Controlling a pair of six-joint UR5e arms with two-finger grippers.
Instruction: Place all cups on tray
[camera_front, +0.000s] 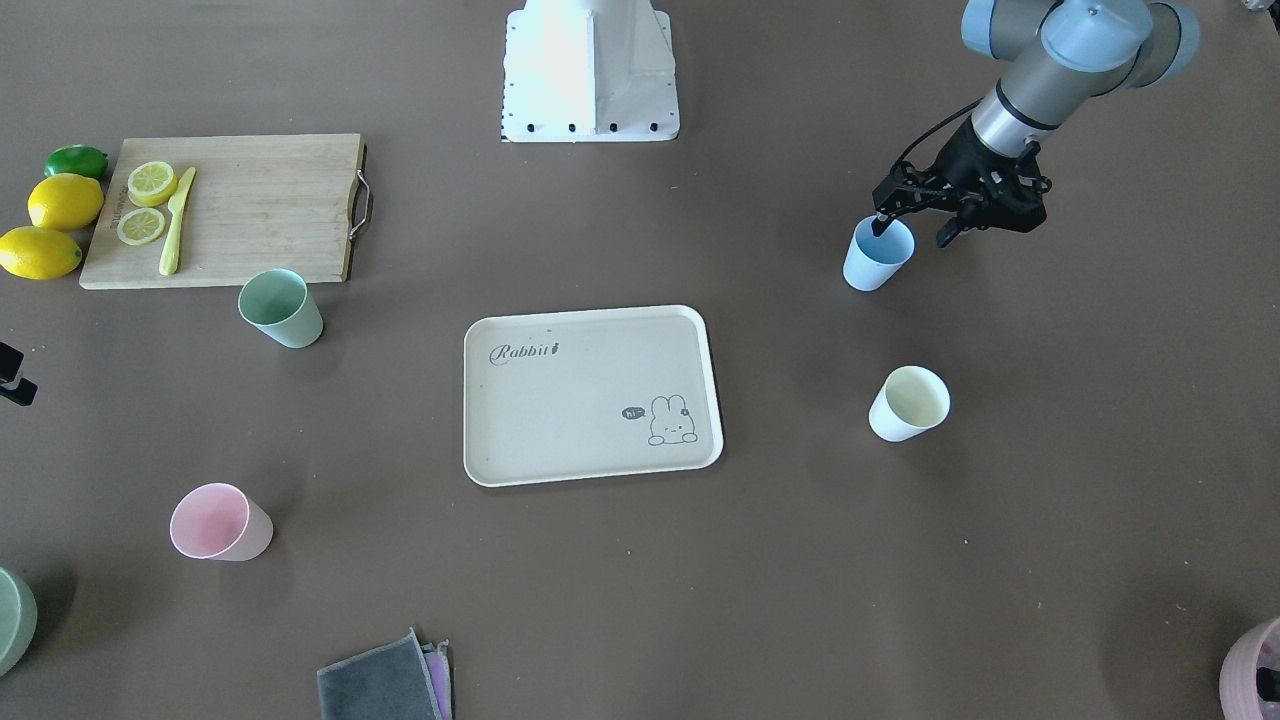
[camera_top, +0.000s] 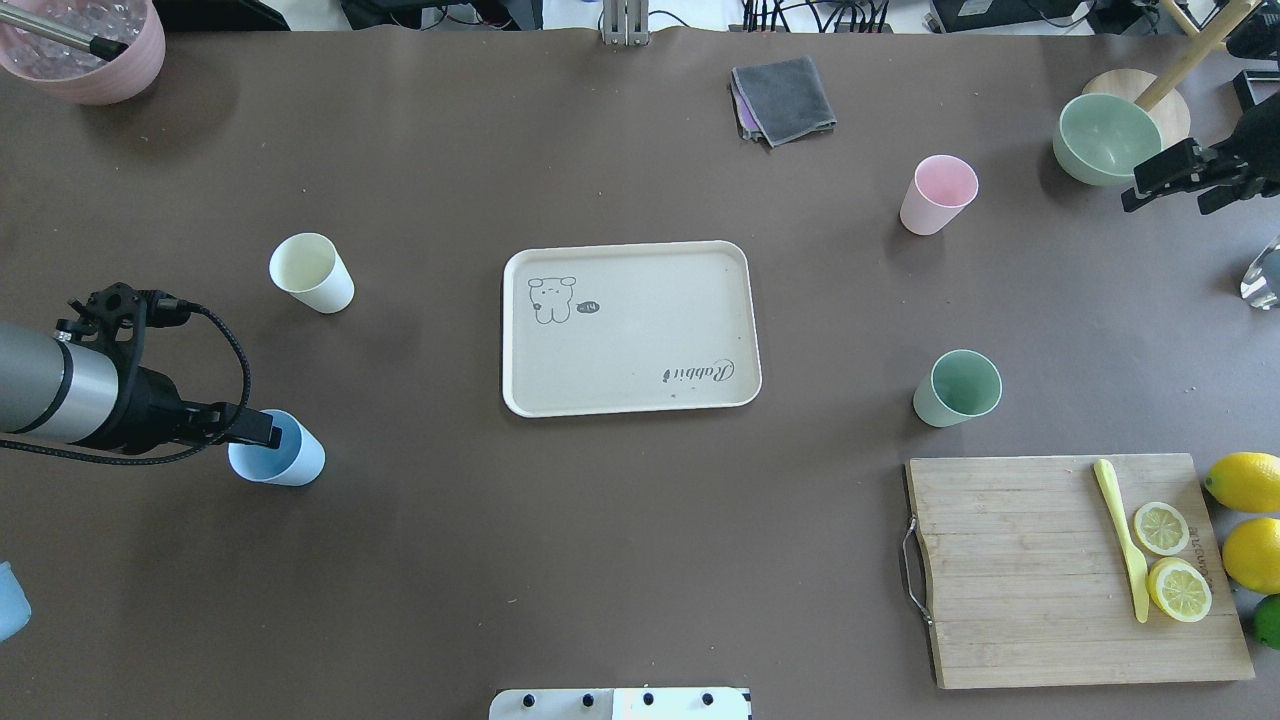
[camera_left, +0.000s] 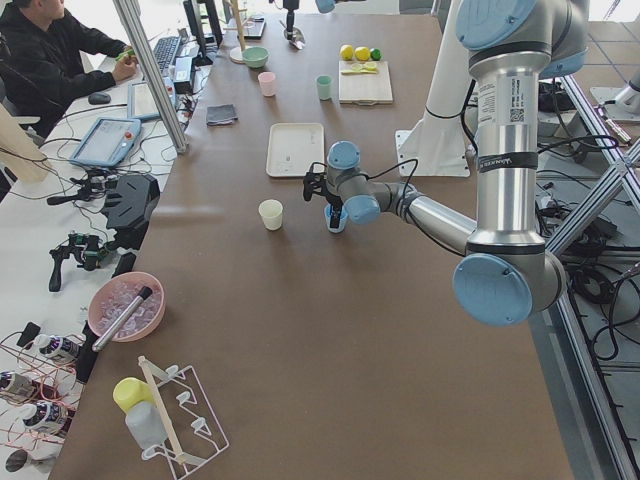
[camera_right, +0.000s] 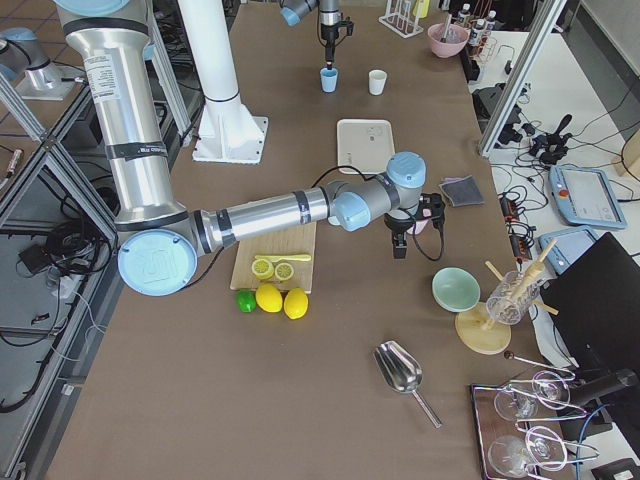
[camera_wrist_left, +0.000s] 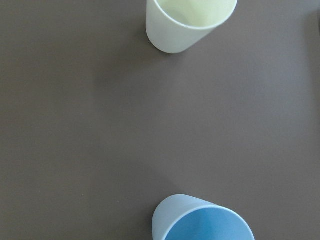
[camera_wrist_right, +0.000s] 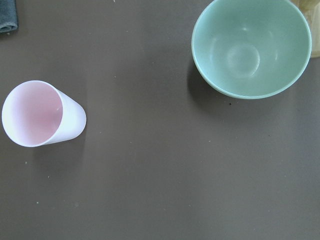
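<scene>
My left gripper grabs the light blue cup by its rim (camera_front: 885, 263) next, to set it standing on the cream tray (camera_front: 590, 440).
The cream tray (camera_front: 590, 440) lies mid-table with nothing on it. All four cups stand upright on the table, off the tray. My left gripper (camera_front: 910, 234) is open at the light blue cup (camera_front: 872, 265), one finger inside its rim and the other outside. The cream-white cup (camera_front: 908, 403) stands near it; both show in the left wrist view, blue (camera_wrist_left: 202, 222) and cream (camera_wrist_left: 190, 22). The mint cup (camera_top: 957, 388) and the pink cup (camera_top: 937, 194) stand on the other side. My right gripper (camera_top: 1170, 195) is open and empty, above the table between the pink cup (camera_wrist_right: 42, 114) and a bowl.
A pale green bowl (camera_wrist_right: 251, 47) sits by the right gripper. A wooden cutting board (camera_top: 1050, 570) holds lemon slices and a yellow knife, with lemons and a lime beside it. A grey cloth (camera_top: 785, 98) and a mauve pot (camera_top: 85, 60) lie at the far edge.
</scene>
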